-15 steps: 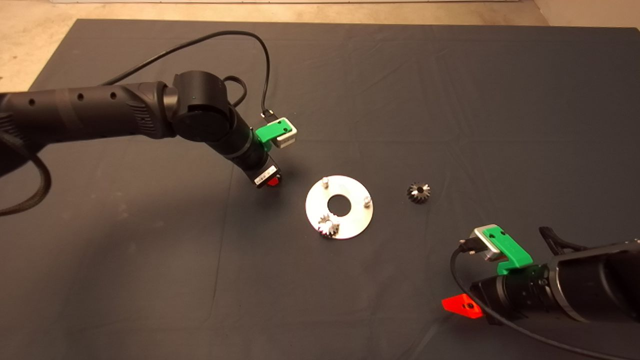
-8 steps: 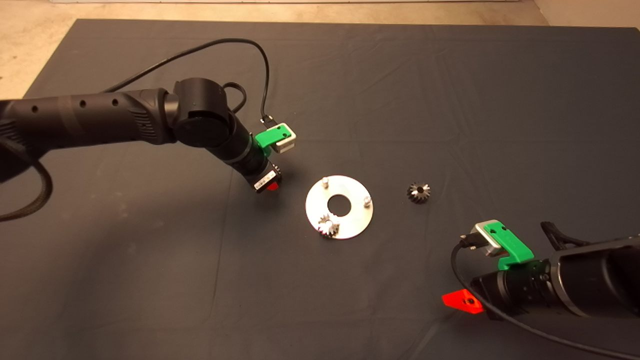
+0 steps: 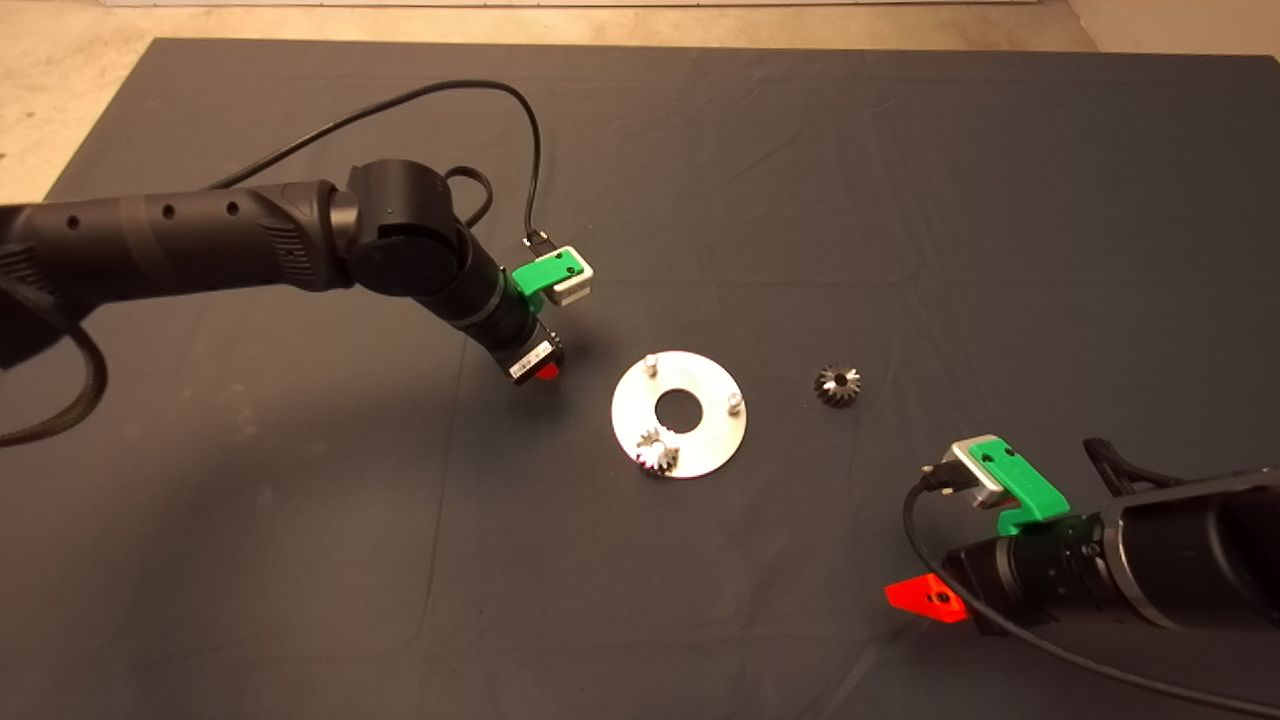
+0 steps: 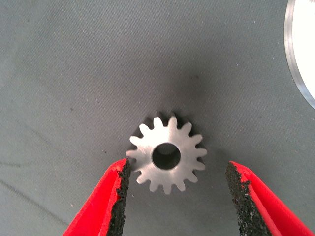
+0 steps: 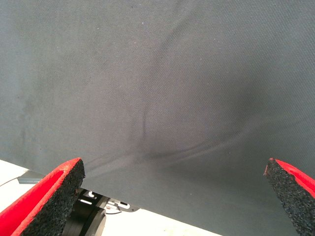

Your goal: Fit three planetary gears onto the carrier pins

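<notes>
I need to fit the second silvery gear over a bare carrier pin, so I should next grab it by its outer teeth (image 4: 199,152) with my left gripper.
The flat silver disc (image 3: 700,440) lies mid-mat with two bare carrier pins (image 3: 650,363) (image 3: 735,402). One silvery planetary gear (image 3: 657,452) sits on the disc's near-left edge where the third pin stands. A darker gear (image 3: 837,385) lies on the mat to the disc's right. My left gripper (image 3: 545,372) points down just left of the disc. It is open, its fingers (image 4: 118,196) either side of a second silvery gear (image 4: 166,155) lying flat on the mat, not touching it. My right gripper (image 3: 925,598) waits open at the lower right.
The disc's rim (image 4: 300,59) shows close beside the gear in the left wrist view. The left arm's black cable (image 3: 440,95) loops above the mat. Bare floor (image 3: 60,60) lies beyond the mat's far left edge. The right wrist view shows bare mat (image 5: 162,98).
The left arm has settled slightly lower and nearer over its spot beside the disc. The right gripper has drifted a little. Gears and disc have not moved.
</notes>
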Robot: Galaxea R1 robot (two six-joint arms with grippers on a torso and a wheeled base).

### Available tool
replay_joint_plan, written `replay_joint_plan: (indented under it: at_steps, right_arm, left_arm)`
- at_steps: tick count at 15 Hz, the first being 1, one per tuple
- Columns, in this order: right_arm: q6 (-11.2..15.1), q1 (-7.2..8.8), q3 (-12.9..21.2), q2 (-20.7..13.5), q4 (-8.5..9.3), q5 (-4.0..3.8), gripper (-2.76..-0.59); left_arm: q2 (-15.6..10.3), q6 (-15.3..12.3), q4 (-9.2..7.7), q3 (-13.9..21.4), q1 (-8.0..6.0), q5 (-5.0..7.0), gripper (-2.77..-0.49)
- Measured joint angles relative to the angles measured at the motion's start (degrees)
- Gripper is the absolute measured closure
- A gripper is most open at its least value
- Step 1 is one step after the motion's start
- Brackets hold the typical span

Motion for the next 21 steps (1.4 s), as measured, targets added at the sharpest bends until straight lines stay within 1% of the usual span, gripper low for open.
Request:
replay_joint_plan:
  at_steps: [1, 3, 8, 11, 13, 14, 16, 18, 19, 20, 21]
  right_arm:
    - [0.0, 0.01, 0.0, 0.0, 0.05, 0.00, -2.75]
    - [0.0, 0.01, 0.0, 0.0, 0.22, 0.02, -2.75]
    - [0.0, 0.00, 0.0, 0.0, 0.33, 0.00, -2.75]
    - [0.0, 0.00, 0.0, 0.0, 0.44, 0.02, -2.75]
    - [0.0, 0.00, 0.0, 0.0, 0.46, 0.02, -2.75]
    - [0.0, 0.01, 0.0, 0.0, 0.46, 0.01, -2.75]
    - [0.0, 0.01, 0.0, -0.1, 0.46, -0.02, -2.75]
    - [0.0, 0.01, 0.0, -0.1, 0.51, 0.00, -2.75]
    - [0.0, 0.01, 0.0, -0.1, 0.51, 0.00, -2.75]
    - [0.0, 0.01, 0.0, -0.1, 0.51, 0.00, -2.75]
    - [0.0, 0.01, 0.0, -0.2, 0.51, 0.00, -2.75]
  left_arm:
    - [0.1, 0.0, 0.05, -0.4, 0.24, -0.04, -1.31]
    - [0.3, 1.2, -0.05, -1.4, 0.88, -0.09, -1.31]
    - [0.6, 2.4, -0.07, -3.2, 0.96, -0.34, -1.31]
    - [0.6, 2.4, -0.07, -3.5, 0.96, -1.02, -1.31]
    - [0.7, 2.4, -0.11, -3.6, 0.96, -1.11, -1.31]
    - [0.8, 2.4, -0.11, -3.6, 0.96, -1.20, -1.27]
    - [0.8, 2.4, -0.11, -3.6, 0.96, -1.88, -1.22]
    - [0.8, 2.4, -0.11, -3.6, 0.96, -2.15, -1.22]
    - [0.7, 2.4, -0.11, -3.6, 0.96, -2.62, -1.22]
    - [0.8, 2.4, -0.13, -3.7, 0.96, -2.95, -1.13]
    - [0.8, 2.4, -0.22, -3.7, 0.99, -2.95, -1.08]
